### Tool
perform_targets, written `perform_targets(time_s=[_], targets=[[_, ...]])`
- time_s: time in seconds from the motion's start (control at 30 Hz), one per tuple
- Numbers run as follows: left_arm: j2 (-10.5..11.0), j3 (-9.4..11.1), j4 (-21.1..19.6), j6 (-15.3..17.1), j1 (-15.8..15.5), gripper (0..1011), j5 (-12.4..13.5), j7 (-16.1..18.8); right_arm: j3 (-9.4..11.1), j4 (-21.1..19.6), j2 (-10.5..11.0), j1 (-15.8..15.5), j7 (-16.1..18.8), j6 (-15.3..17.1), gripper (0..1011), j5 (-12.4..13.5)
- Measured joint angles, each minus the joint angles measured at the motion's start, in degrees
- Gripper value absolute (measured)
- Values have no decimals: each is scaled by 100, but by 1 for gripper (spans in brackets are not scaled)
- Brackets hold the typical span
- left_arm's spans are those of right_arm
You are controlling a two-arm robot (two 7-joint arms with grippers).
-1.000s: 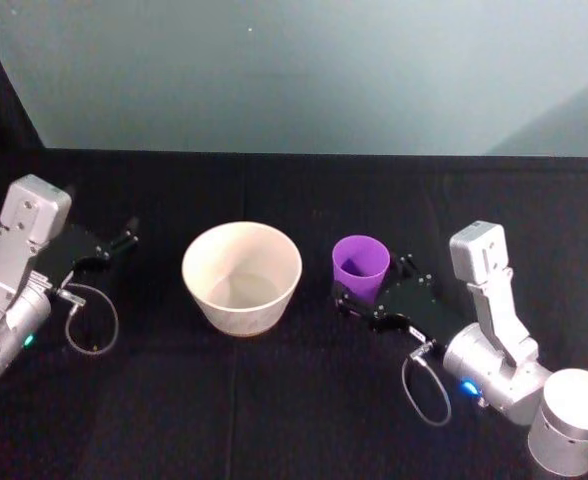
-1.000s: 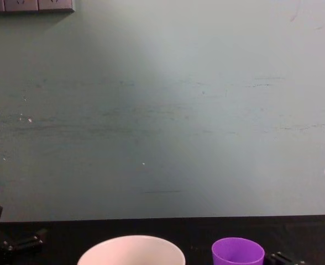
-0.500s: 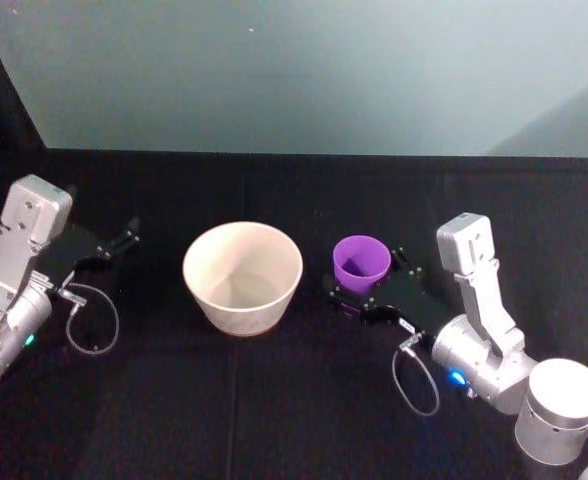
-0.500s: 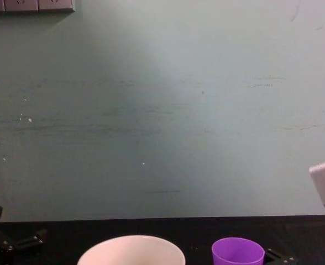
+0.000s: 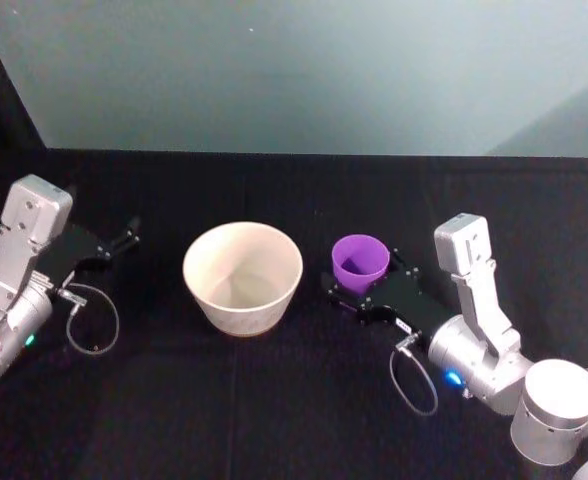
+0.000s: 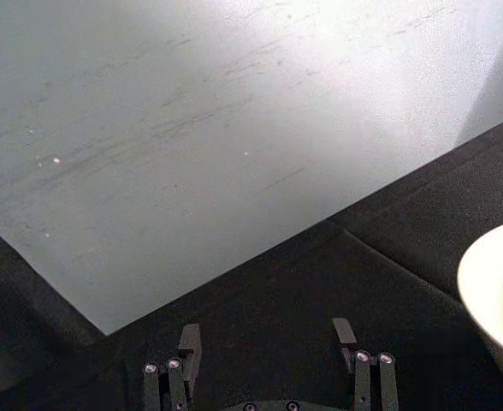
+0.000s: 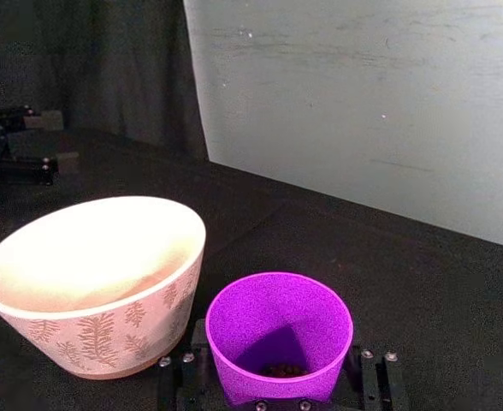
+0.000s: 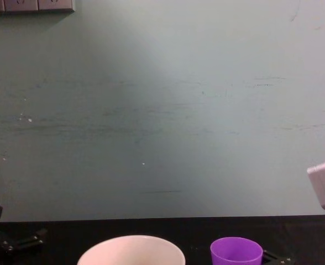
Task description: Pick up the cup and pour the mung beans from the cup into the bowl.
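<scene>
My right gripper grabs the cup by its side (image 7: 273, 387) next, so the purple cup's open rim (image 7: 279, 276) stays free to pour mung beans into the bowl.
The purple cup (image 5: 360, 262) stands upright on the black table, just right of the off-white bowl (image 5: 242, 276). My right gripper (image 5: 362, 282) is open, with one finger on each side of the cup's lower half. In the right wrist view the cup (image 7: 279, 330) sits between the fingers (image 7: 173, 377) with a few dark mung beans (image 7: 282, 371) on its bottom. The bowl (image 7: 93, 278) beside it has a leaf pattern on its wall. My left gripper (image 5: 124, 238) rests open at the far left, apart from the bowl.
The black table (image 5: 274, 400) ends at a pale green wall (image 5: 304, 70) behind. A cable loop (image 5: 92, 322) hangs off the left arm and another (image 5: 414, 380) off the right. The chest view shows the bowl's rim (image 8: 130, 248) and the cup's top (image 8: 236, 251).
My right arm has slid forward toward the cup, so its fingers now straddle it more deeply. The cup shifted very slightly left. The left arm has stayed still.
</scene>
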Motion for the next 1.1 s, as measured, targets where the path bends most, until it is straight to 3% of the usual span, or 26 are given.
perform_targets(time_s=[0.27, 0.63, 0.83, 1.1], targets=[[0, 0, 0, 0, 0, 1000, 0, 0, 142, -263, -8, -143, 55, 50, 750, -32], [0, 0, 0, 0, 0, 1000, 0, 0, 355, -1071, 118, -358, 46, 451, 726, -114], [0, 0, 0, 0, 0, 1000, 0, 0, 425, -1311, 114, -357, 16, 696, 726, -119], [0, 0, 0, -1, 0, 1000, 0, 0, 527, -1489, 93, -359, 4, 780, 726, -61]])
